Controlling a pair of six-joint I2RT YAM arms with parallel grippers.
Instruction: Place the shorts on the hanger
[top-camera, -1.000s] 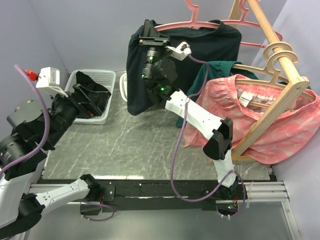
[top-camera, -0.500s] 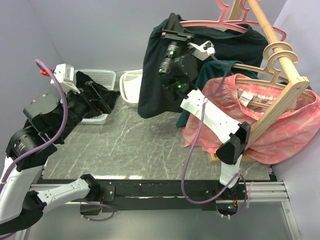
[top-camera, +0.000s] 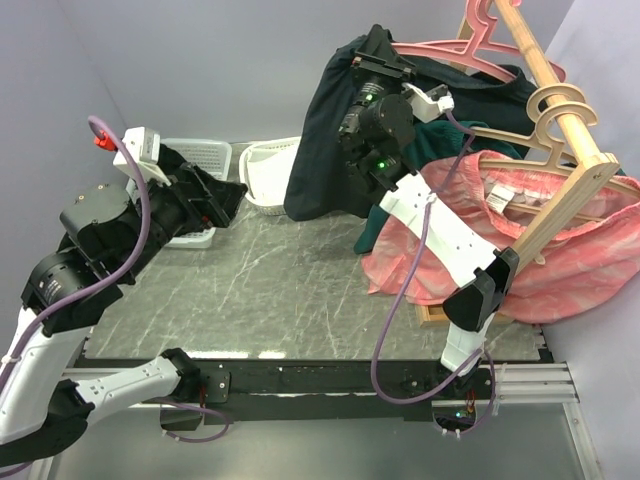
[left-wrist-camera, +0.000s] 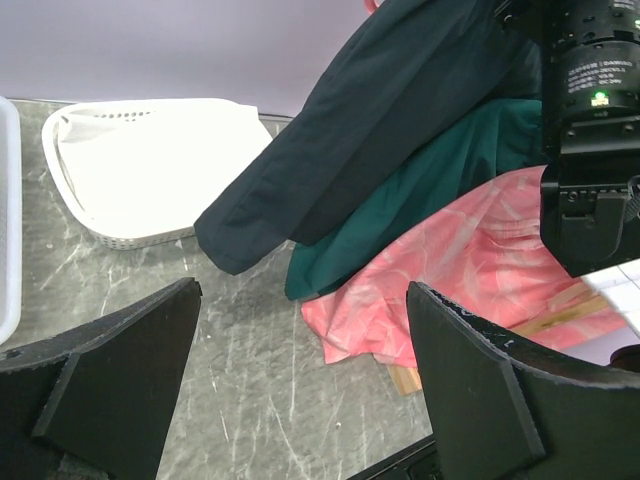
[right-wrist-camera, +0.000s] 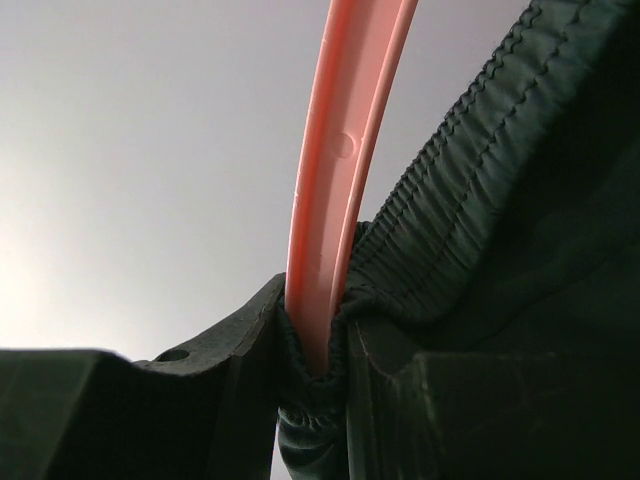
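The pink hanger's hook is short of the wooden rack's bar, so the hanger would fall if I opened now. My right gripper should first move the hanger about 7 cm to the right and about 2 cm down, to the bar, then let go.
The pink hanger (top-camera: 440, 44) is held high at the back right, close to the wooden rack, and the dark navy shorts (top-camera: 322, 150) hang from it. My right gripper (top-camera: 376, 52) is shut on the hanger's left shoulder. The right wrist view shows the pink bar (right-wrist-camera: 335, 150) and the shorts' elastic waistband (right-wrist-camera: 480, 150) pinched together in my right gripper (right-wrist-camera: 318, 350). My left gripper (top-camera: 218, 198) is open above the table at the left, holding nothing. Through my open left gripper (left-wrist-camera: 300, 385), the shorts (left-wrist-camera: 350, 130) hang ahead.
A wooden rack (top-camera: 572, 140) with pale wooden hangers (top-camera: 556, 100) stands at the right. It carries a pink patterned garment (top-camera: 570, 250) and a green one (top-camera: 432, 140). A white basket (top-camera: 265, 172) and a second basket (top-camera: 205, 150) sit at the back left.
My right arm has carried the hanger and shorts to the right and a little higher, up to the rack. My left arm has swung right and forward, its gripper still open.
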